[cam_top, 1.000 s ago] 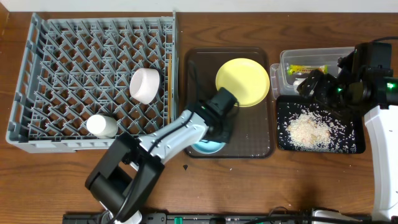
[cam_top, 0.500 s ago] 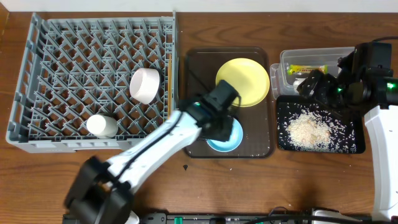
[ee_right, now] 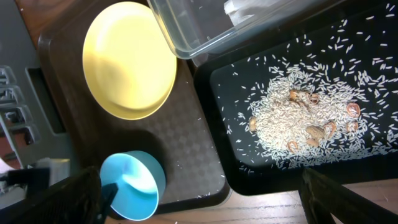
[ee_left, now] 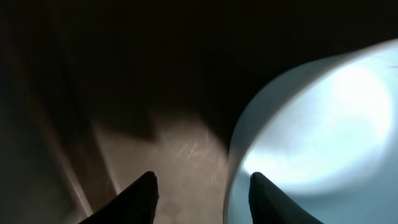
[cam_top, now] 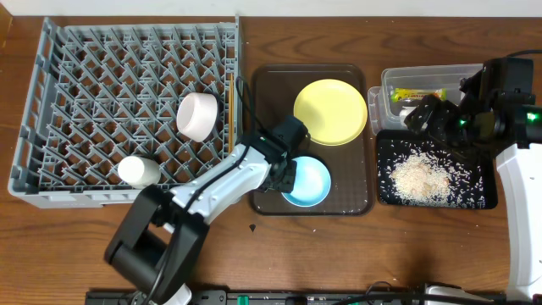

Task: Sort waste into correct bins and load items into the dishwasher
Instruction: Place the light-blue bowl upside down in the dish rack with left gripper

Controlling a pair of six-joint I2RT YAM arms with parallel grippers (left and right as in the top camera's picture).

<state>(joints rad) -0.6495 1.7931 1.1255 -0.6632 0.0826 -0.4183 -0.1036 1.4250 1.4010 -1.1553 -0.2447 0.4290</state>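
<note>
My left gripper will grab the bowl by its rack-side rim, fingers straddling the bowl's side. The light blue bowl's body stays free to load into the rack [cam_top: 85,85].
The light blue bowl [cam_top: 310,182] stands on the brown serving tray [cam_top: 349,191], in front of the yellow plate [cam_top: 330,112]. My left gripper [cam_top: 284,174] is open at the bowl's left rim. In the left wrist view [ee_left: 204,183] one finger is inside the bowl [ee_left: 323,130] and the other outside. My right gripper [cam_top: 423,116] hangs open and empty above the clear tub [cam_top: 423,78] and the black tray [cam_top: 380,169]. Rice [cam_top: 419,178] lies in the black tray. A green-and-yellow wrapper [cam_top: 417,94] lies in the tub. The white bowl [cam_top: 197,116] and chopsticks [cam_top: 229,106] are in the grey dish rack [cam_top: 85,85].
A white cup [cam_top: 138,171] lies in the rack's front middle. The right wrist view shows the plate [ee_right: 129,60], the blue bowl [ee_right: 134,185], the rice [ee_right: 305,118] and a white napkin [ee_right: 239,7] in the tub. Stray rice grains dot the brown tray.
My left gripper has shifted from over the blue bowl to its left rim, so more of the bowl shows. The right arm has not moved.
</note>
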